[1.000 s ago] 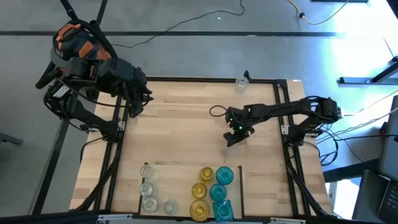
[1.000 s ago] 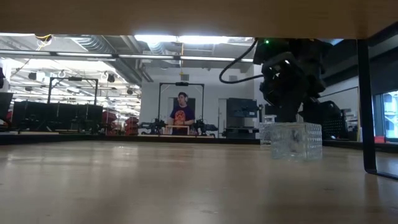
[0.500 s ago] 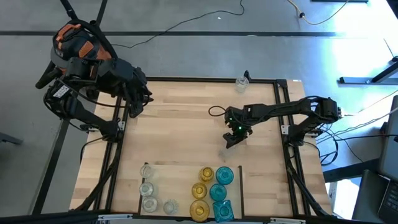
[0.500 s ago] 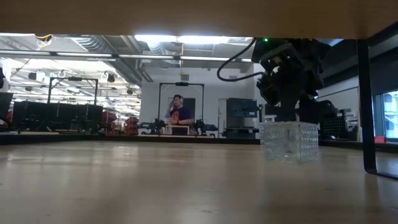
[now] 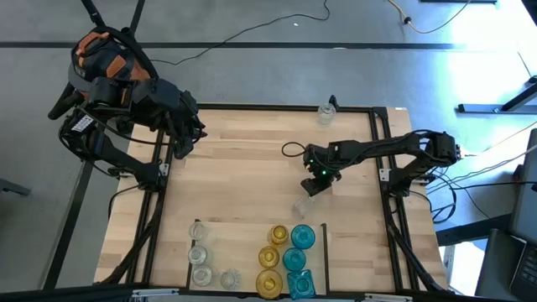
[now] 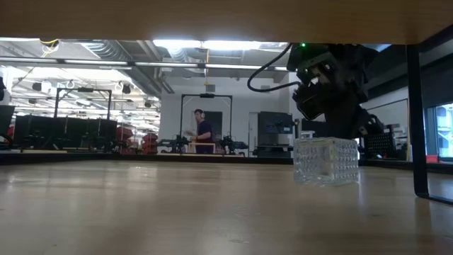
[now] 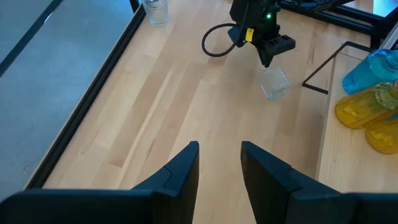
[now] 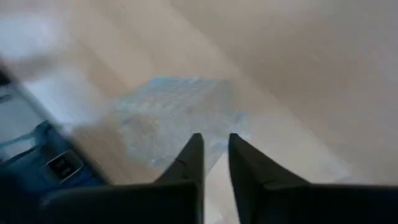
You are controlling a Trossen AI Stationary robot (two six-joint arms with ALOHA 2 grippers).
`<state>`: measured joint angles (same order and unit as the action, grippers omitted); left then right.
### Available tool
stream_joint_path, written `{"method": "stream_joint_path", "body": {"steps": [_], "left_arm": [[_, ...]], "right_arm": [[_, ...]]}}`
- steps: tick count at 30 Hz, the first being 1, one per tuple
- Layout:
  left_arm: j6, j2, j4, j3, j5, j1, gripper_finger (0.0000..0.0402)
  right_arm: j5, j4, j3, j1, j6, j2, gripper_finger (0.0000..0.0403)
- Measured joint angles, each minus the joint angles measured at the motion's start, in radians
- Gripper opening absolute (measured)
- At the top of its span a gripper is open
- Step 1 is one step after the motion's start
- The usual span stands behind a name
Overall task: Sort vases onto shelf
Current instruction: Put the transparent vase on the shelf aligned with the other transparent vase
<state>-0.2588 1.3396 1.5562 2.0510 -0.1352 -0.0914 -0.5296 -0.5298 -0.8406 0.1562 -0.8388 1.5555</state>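
My right gripper is shut beside the clear square glass vase (image 5: 303,205) (image 8: 177,118). It should open again next, then go down over the vase and close on its neck.
A clear square glass vase (image 5: 303,205) lies on its side on the bare table, just beyond the shelf's far line; it also shows in the low view (image 6: 325,161) and the left wrist view (image 7: 273,83). My right gripper (image 5: 313,188) is shut and stands right behind the vase on its far side. The shelf (image 5: 243,239) at the near edge holds clear vases (image 5: 200,253), amber vases (image 5: 272,256) and teal vases (image 5: 297,252). My left gripper (image 5: 183,138) is part open and empty at the far left. My right gripper pushes the clear square vase with its shut fingertips (image 8: 194,144) against the vase's far side (image 7: 269,70), near the top. The fingers slant down from the table's far side. The vase lies on its side on the table.
Another clear vase (image 5: 325,111) stands at the table's far edge. Black frame rails (image 5: 388,180) run along the table's left and right sides. A thin dark divider (image 5: 324,250) borders the teal vases. A person (image 6: 202,132) stands far off in the room.
The clear square vase has slid along the table toward the near edge and a little toward the left, staying on its side. My right gripper has followed it slightly toward the near edge, still shut.
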Motion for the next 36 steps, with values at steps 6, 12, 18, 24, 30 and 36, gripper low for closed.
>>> {"method": "stream_joint_path", "body": {"steps": [6, 12, 18, 24, 30, 36], "left_arm": [[0.000, 0.000, 0.000, 0.000, 0.020, 0.000, 0.0112], [0.000, 0.003, 0.000, 0.000, 0.026, 0.000, 0.0112], [-0.001, 0.010, -0.010, 0.000, 0.018, 0.000, 0.0112], [0.028, 0.017, -0.026, -0.050, -0.033, 0.000, 0.0112], [0.102, 0.016, -0.099, -0.165, -0.108, -0.005, 0.0112], [0.257, 0.011, -0.171, -0.354, -0.016, -0.086, 0.0112]], "right_arm": [[0.026, -0.003, 0.000, 0.002, 0.004, 0.000, 0.0010], [0.092, 0.002, 0.000, 0.000, -0.095, 0.000, 0.0078], [0.147, 0.008, 0.000, -0.053, -0.386, 0.000, 0.0159], [0.178, 0.099, 0.000, -0.181, -0.760, 0.000, 0.0189], [0.254, 0.110, 0.000, -0.256, -1.080, 0.000, 0.0182], [0.293, 0.147, 0.000, -0.275, -1.205, 0.000, 0.0178]]}}
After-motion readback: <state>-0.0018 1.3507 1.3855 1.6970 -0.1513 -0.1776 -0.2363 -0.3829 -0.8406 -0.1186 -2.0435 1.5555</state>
